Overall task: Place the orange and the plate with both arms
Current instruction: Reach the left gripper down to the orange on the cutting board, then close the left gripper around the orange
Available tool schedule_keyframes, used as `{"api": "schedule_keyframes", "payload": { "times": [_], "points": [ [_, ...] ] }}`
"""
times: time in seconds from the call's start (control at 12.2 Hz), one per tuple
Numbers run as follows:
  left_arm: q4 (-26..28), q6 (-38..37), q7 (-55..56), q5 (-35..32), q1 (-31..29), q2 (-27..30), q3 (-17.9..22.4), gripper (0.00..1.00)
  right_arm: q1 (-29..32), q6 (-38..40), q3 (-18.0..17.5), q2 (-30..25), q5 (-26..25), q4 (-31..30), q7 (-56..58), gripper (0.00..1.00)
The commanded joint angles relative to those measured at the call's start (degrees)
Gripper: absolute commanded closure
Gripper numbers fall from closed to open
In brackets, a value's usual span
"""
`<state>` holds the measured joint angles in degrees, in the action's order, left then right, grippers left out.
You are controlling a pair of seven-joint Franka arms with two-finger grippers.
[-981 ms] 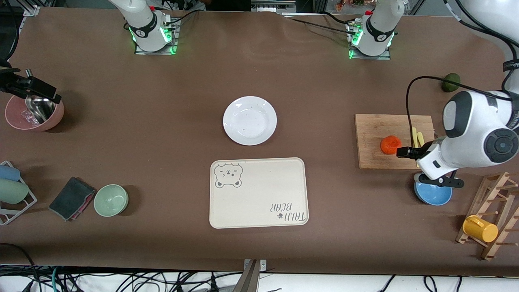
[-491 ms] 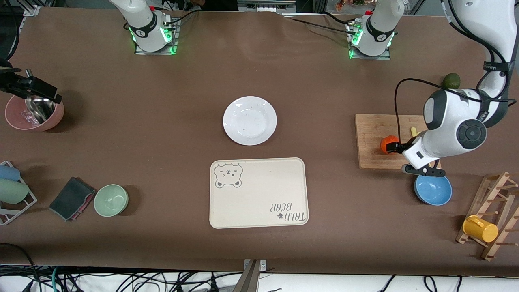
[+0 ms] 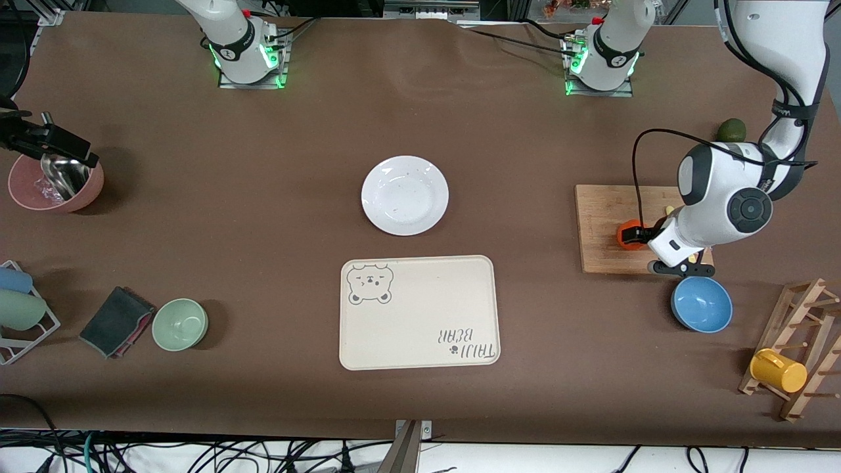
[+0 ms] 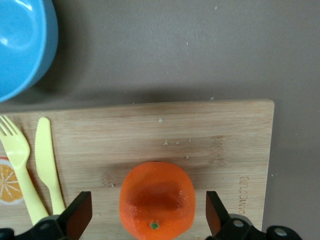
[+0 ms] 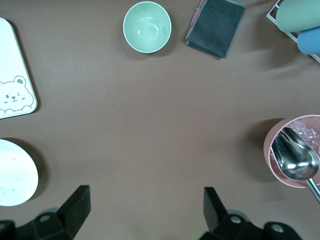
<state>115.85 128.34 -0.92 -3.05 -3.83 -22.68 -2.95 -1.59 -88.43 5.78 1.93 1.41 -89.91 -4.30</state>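
Note:
The orange (image 3: 627, 236) needs to go on the white plate (image 3: 405, 195), so my left gripper needs to grab it by its round sides next.
The orange (image 3: 627, 236) (image 4: 156, 200) rests on a wooden cutting board (image 3: 604, 217) toward the left arm's end of the table. My left gripper (image 3: 640, 234) (image 4: 149, 220) is low over the board and open. One finger stands on each side of the orange, with a gap on both sides. The white plate (image 3: 405, 195) (image 5: 12, 180) lies empty near the table's middle. My right gripper (image 5: 145, 210) is open and empty, high over bare table between the plate and a pink bowl (image 5: 295, 150). It shows at the left edge of the front view.
A cream bear tray (image 3: 418, 312) lies nearer the camera than the plate. A yellow fork and knife (image 4: 45, 160) lie on the board beside the orange. A blue bowl (image 3: 702, 304), mug rack (image 3: 778, 370), green bowl (image 3: 180, 324) and dark cloth (image 3: 117, 321) stand around.
The left arm has swung away from the blue bowl toward the orange, and its open fingers now straddle the fruit. The right arm has not moved.

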Motion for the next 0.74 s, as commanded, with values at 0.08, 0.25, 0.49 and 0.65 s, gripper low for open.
{"api": "schedule_keyframes", "payload": {
  "times": [0.08,0.25,0.49,0.65],
  "points": [
    [2.5,1.3,1.0,0.9,0.0,-0.3,-0.1,0.00,0.2,0.6,0.0,0.2,0.3,1.1,-0.6,0.00],
    [2.1,1.4,0.9,0.9,-0.1,-1.5,-0.1,0.00,0.2,0.6,0.0,0.2,0.3,1.1,-0.6,0.00],
    [1.8,1.4,0.5,0.9,-0.6,-3.2,-0.1,0.00,0.2,0.6,0.0,0.2,0.3,1.1,-0.6,0.00],
    [1.8,1.4,0.5,0.9,-0.6,-3.4,-0.1,0.00,0.2,0.6,0.0,0.2,0.3,1.1,-0.6,0.00]
  ]
}}
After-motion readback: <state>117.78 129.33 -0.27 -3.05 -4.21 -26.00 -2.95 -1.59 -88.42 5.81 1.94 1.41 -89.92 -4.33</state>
